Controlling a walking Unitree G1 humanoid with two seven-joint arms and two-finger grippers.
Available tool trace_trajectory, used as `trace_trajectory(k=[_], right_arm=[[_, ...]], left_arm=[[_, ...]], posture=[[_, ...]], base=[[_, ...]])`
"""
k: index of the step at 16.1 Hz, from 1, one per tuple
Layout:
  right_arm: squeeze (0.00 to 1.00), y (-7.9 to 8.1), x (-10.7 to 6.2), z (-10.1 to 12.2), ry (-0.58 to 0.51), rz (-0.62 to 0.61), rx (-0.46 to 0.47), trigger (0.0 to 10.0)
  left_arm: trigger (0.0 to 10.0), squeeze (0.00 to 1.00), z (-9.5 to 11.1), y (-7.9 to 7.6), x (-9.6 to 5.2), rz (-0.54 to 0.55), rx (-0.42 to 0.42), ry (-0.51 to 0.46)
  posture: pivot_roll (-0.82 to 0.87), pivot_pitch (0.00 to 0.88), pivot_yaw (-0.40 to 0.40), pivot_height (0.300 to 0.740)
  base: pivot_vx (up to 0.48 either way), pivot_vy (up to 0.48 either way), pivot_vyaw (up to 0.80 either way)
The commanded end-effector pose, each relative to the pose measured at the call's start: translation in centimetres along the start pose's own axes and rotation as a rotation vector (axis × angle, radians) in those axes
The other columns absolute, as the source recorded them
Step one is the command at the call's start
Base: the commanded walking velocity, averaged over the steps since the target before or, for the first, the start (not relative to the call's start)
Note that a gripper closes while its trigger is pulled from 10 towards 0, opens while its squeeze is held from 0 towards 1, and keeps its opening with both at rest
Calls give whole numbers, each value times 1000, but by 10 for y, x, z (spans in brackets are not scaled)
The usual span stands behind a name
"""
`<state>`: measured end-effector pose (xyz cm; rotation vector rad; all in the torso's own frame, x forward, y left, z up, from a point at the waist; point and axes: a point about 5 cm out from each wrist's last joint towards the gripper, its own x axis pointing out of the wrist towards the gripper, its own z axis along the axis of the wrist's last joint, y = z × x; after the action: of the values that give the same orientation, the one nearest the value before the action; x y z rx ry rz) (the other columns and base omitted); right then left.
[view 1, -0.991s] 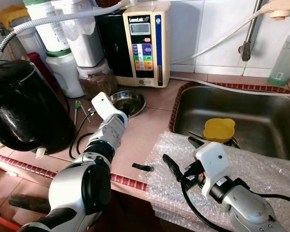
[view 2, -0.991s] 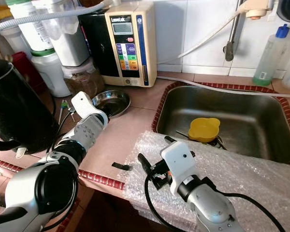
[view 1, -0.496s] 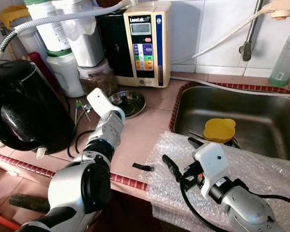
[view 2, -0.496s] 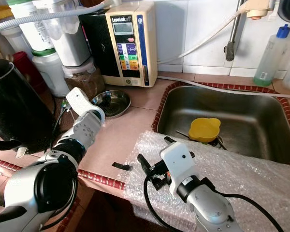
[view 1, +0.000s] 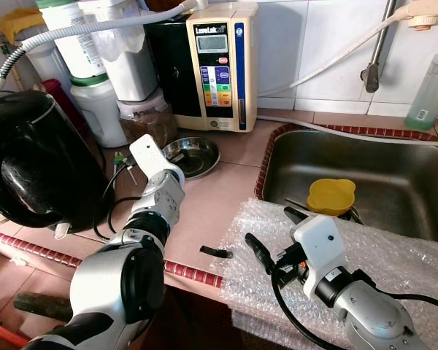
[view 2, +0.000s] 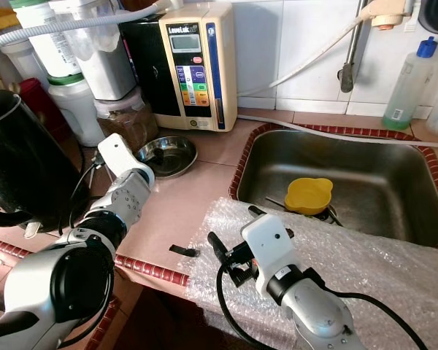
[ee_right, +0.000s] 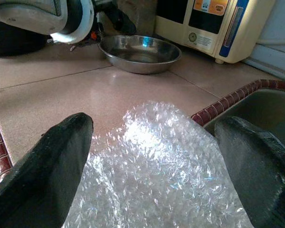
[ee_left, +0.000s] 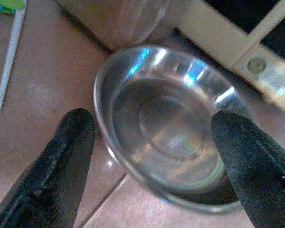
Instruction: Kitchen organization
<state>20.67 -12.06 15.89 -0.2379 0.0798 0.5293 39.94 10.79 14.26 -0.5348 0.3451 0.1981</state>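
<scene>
My left gripper is open, but the bowl is wider than my open fingers, so next it should grab the bowl by its thin rim (ee_left: 128, 166).
A shallow steel bowl (view 1: 192, 154) sits on the brown counter in front of a cream water machine (view 1: 219, 65). My left gripper (ee_left: 154, 128) hovers just short of the bowl's near-left rim, open, with the bowl (ee_left: 166, 123) seen between its two fingers and nothing held. My right gripper (view 1: 274, 233) rests low over a sheet of bubble wrap (view 1: 394, 255) at the counter's front edge, open and empty, pointing towards the bowl (ee_right: 140, 52). A yellow plastic bowl (view 1: 331, 195) lies in the steel sink (view 1: 394, 168).
A big black kettle (view 1: 36, 160) stands at the left, close to my left arm. White jars and a filter canister (view 1: 102, 109) crowd the back left. A small black scrap (view 1: 216, 252) lies near the counter edge. A clear bottle (view 1: 431, 87) stands beyond the sink.
My left wrist has shifted slightly to the left, away from the steel bowl. The right arm and the bowls have not moved.
</scene>
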Motion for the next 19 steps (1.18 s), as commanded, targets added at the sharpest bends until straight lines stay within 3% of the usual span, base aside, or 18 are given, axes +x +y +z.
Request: trace_trajectory(k=[1,6,7,8,10,19], right_arm=[[184,3,0,4,-19,8,1,10000],[188,4,-2,8,-45,10,12,10000],[192,4,-2,9,-46,8,11,10000],[192,3,-2,8,-45,7,11,10000],[188,4,-2,9,-46,6,10,10000],[188,4,-1,6,-36,10,5,10000]], left_arm=[[10000,0,-11,7,0,35,26,45],[10000,0,-33,1,-3,18,21,127],[8471,0,-34,1,-4,16,25,132],[3922,0,-34,0,-4,15,24,132],[0,0,-35,0,-4,12,11,136],[0,0,-36,18,-2,51,14,170]], posture=[[-129,0,174,740],[-150,0,185,740],[-150,0,185,740],[-150,0,185,740],[-150,0,185,740],[-141,0,178,740]], base=[[0,0,0],[0,0,0],[0,0,0],[0,0,0],[0,0,0],[0,0,0]])
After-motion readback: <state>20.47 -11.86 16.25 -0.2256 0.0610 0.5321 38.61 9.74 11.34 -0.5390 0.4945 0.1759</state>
